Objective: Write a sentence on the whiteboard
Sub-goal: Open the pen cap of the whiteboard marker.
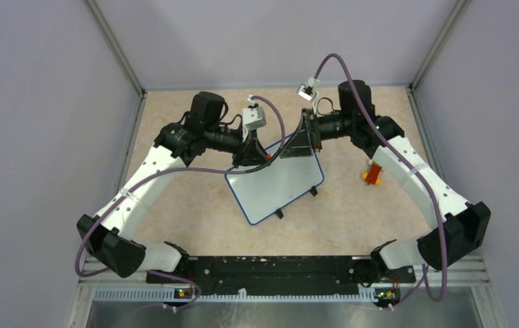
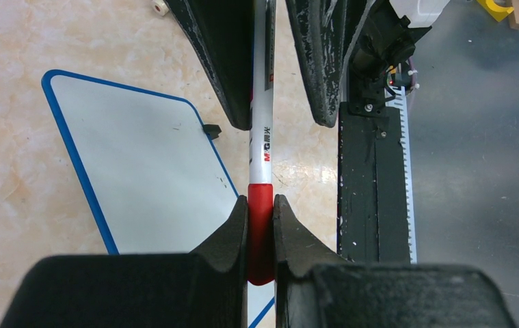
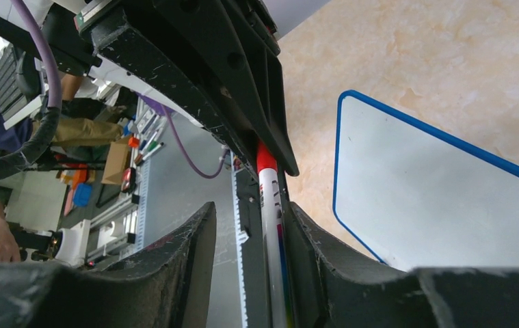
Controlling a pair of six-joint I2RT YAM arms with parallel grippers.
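My right gripper should close now; it would catch the marker pen's white body between my fingers.
The whiteboard [image 1: 277, 184] lies tilted on the table, blue-rimmed and blank; no sentence shows on it in any view. It also shows in the left wrist view [image 2: 147, 178] and the right wrist view [image 3: 434, 191]. Both grippers meet above its far edge. My left gripper [image 1: 251, 154] is shut on the red cap [image 2: 261, 219] of a white marker pen [image 2: 263, 137]. My right gripper [image 1: 297, 143] is open, its jaws either side of the marker's white body [image 3: 270, 205], which rests against one finger [image 3: 311, 239].
A small orange and yellow object [image 1: 373, 174] lies on the table to the right of the board. The black arm-base rail [image 2: 373, 184] runs along the table's near edge. Grey walls enclose the table on three sides.
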